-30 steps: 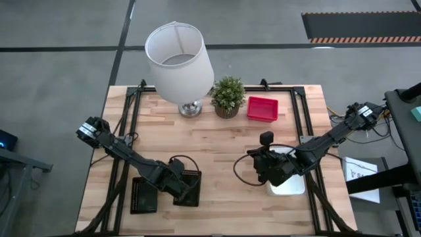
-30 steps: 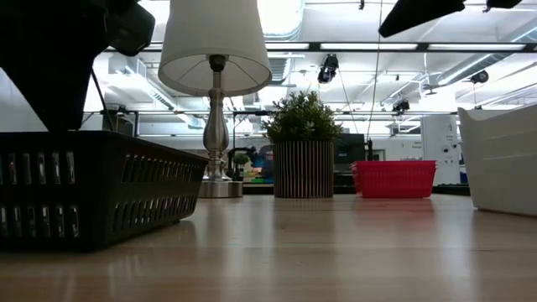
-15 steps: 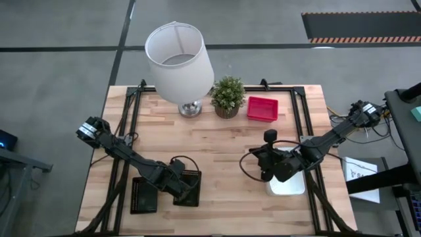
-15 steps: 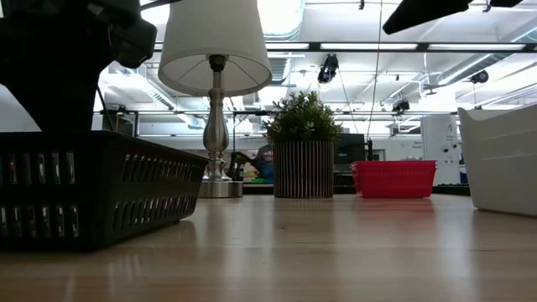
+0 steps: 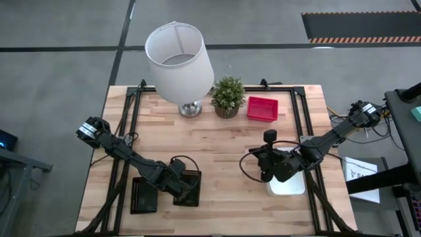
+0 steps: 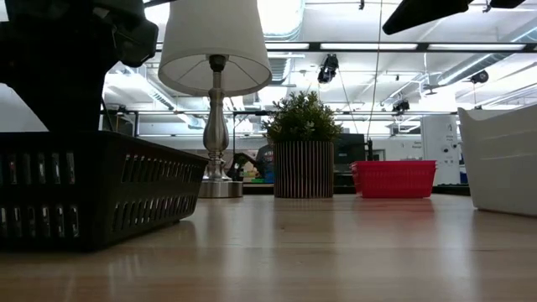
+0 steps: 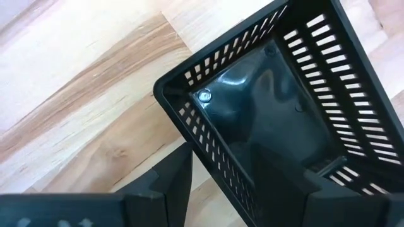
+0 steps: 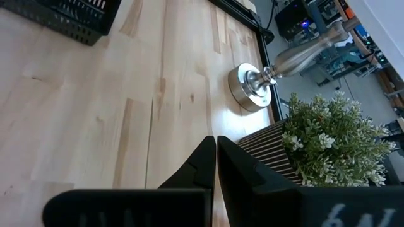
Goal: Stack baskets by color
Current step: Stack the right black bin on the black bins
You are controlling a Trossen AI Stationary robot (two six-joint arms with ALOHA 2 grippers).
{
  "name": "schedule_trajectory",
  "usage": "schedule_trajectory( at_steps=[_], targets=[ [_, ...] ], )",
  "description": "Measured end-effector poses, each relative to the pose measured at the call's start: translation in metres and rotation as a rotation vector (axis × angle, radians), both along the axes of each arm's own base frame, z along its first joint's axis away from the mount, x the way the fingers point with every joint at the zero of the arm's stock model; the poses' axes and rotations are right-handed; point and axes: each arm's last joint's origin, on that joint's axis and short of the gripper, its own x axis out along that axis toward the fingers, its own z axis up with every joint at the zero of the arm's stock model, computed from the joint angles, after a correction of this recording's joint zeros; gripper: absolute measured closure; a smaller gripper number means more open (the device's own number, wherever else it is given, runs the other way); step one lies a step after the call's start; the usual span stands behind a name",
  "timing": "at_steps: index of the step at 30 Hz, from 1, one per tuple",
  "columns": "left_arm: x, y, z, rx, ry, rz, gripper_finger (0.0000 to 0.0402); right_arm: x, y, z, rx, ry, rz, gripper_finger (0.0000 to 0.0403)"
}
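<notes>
This black mesh basket should be grabbed next by its side's rim [image 7: 213,169] with my left gripper. Then it will be stacked with the other black basket.
Two black mesh baskets sit on the table's near left, one [image 5: 143,195] beside the other [image 5: 193,176]. My left gripper [image 7: 221,189] points down over the right-hand one [image 7: 278,107], open, with one finger outside its wall and one inside. A red basket [image 5: 262,108] rests at the far side, right of the plant. A white basket [image 5: 293,187] stands near right, partly under my right arm. My right gripper [image 8: 216,142] hovers shut above the table, left of the white basket, holding nothing.
A lamp with a white shade [image 5: 179,56] and a potted plant [image 5: 228,95] stand at the far middle. Black frame rails [image 5: 296,118] run along the table's sides. Bare wood [image 5: 217,151] lies between the two arms.
</notes>
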Motion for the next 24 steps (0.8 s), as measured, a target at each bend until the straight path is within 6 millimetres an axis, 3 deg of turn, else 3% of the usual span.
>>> schedule_trajectory(
  at_steps=[13, 24],
  targets=[
    [0.0, 0.0, -0.001, 0.001, -0.001, 0.0, 0.0258, 0.0, 0.0, 0.0, 0.001, 0.001, 0.001, 0.0394],
    [-0.004, 0.002, -0.016, -0.013, -0.007, 0.021, 0.0258, 0.0, 0.0, -0.001, 0.004, 0.002, -0.002, 0.0394]
  ],
)
